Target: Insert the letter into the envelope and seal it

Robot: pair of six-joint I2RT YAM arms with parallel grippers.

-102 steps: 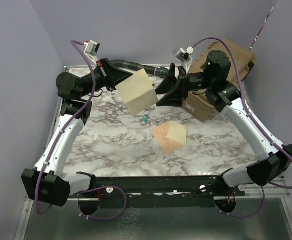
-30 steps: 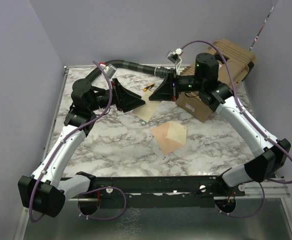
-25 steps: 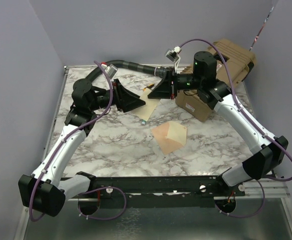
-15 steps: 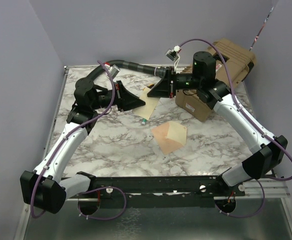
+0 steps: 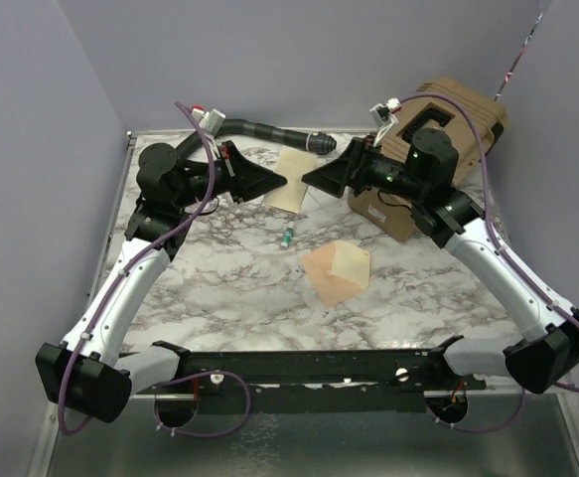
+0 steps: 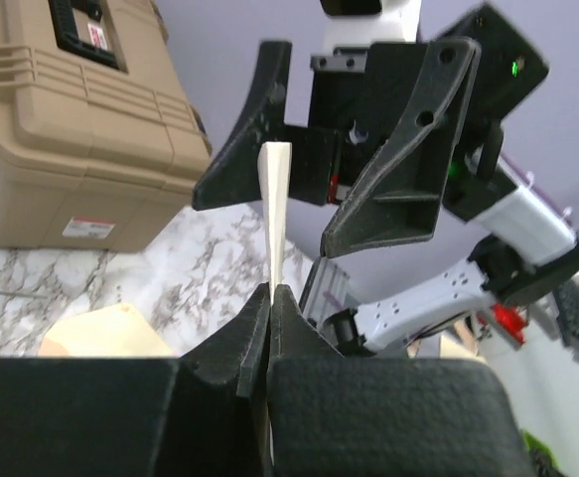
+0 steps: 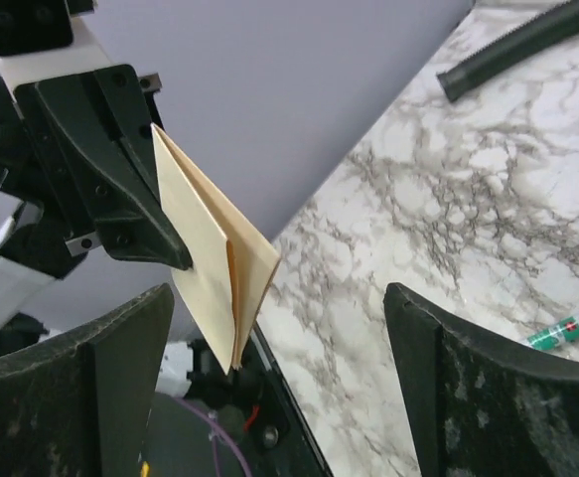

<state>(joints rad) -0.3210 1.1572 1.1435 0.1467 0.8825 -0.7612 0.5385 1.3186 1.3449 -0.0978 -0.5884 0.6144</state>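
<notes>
My right gripper grabs the folded letter by the edge opposite my left gripper next, which leaves the letter's far edge to enter the envelope [image 5: 336,273].
The letter [image 5: 291,194] is a pale cream sheet folded into a narrow V [image 7: 215,268], held above the far part of the table. My left gripper [image 5: 277,182] is shut on its edge, which the left wrist view shows edge-on [image 6: 274,214] rising from the closed jaws [image 6: 270,295]. My right gripper [image 5: 311,179] faces it from the right and stands open, its fingers [image 6: 398,169] on either side of the sheet without touching it [image 7: 289,388]. The peach envelope [image 5: 336,273] lies on the marble table nearer the front, flap raised.
A tan case [image 5: 438,149] stands at the back right, behind the right arm. A black hose [image 5: 269,131] runs along the table's far edge. A small green-tipped marker [image 5: 286,236] lies between the letter and the envelope.
My left gripper has stayed shut on the letter. The right gripper has opened, let go of it and drawn back a little to the right. The left arm has shifted slightly toward the back.
</notes>
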